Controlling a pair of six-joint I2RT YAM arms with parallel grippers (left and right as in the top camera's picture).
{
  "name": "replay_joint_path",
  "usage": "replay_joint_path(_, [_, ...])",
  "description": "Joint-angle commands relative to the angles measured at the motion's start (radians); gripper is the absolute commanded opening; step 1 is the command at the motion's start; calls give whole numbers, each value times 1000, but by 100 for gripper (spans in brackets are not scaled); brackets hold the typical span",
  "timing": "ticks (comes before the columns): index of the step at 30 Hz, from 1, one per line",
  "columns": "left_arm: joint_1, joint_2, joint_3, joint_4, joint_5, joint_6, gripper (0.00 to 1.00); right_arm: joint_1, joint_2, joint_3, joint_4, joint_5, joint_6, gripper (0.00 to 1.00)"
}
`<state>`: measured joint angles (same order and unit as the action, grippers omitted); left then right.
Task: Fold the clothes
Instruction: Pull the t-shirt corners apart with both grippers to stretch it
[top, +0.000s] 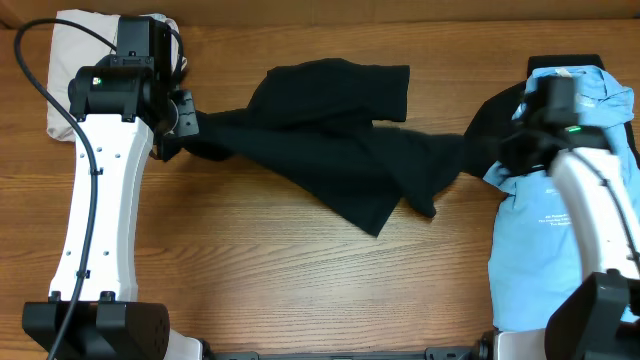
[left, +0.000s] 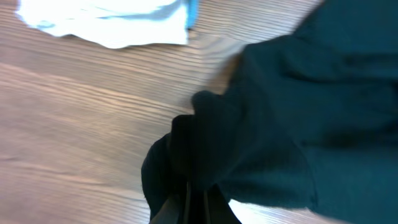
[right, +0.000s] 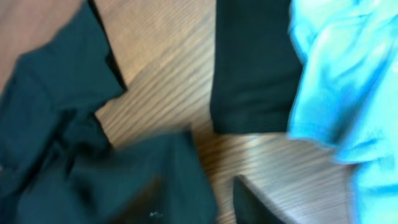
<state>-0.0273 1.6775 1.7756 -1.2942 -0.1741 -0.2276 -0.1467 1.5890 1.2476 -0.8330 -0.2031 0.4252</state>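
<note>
My right gripper grabs the black shirt (top: 340, 140) next by its edge at the end opposite my left gripper, to spread it out flat for folding.
The large black shirt (top: 340, 140) lies crumpled and stretched across the middle of the table. My left gripper (top: 186, 122) is shut on its left end; the left wrist view shows the closed fingers (left: 198, 202) pinching a bunch of black cloth (left: 286, 112). My right gripper (top: 508, 150) is at the shirt's right end, and its fingers (right: 199, 190) are apart with the black shirt's edge (right: 93, 162) showing between them. Light-blue T-shirts (top: 560, 230) lie at the right. A folded white cloth lies at the back left.
A second dark garment (right: 255, 68) lies partly under the light-blue T-shirts (right: 348, 74) beside my right gripper. Folded white cloth (left: 112, 25) shows at the top of the left wrist view. Bare wooden table (top: 280, 270) runs along the front.
</note>
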Motion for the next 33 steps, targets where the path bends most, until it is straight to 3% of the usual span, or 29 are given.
replay_joint_path(1, [0, -11, 28, 1, 168, 23, 4, -50, -4, 117, -106, -159, -141, 54])
replay_joint_path(5, [-6, -11, 28, 1, 195, 22, 4, -2, -10, 212, -277, -177, -204, 63])
replay_joint_path(10, [-18, -11, 28, 17, 193, 22, 4, 201, -21, 184, -356, -105, -220, 66])
replay_joint_path(14, [-19, -11, 28, 41, 193, 22, 4, 385, -18, 93, -290, -53, -208, 66])
replay_joint_path(23, [-19, -11, 28, 62, 193, 22, 4, 687, -1, -198, -12, 225, 27, 64])
replay_joint_path(33, [-19, -9, 27, 76, 190, 22, 4, 761, 172, -261, 127, 254, 47, 64])
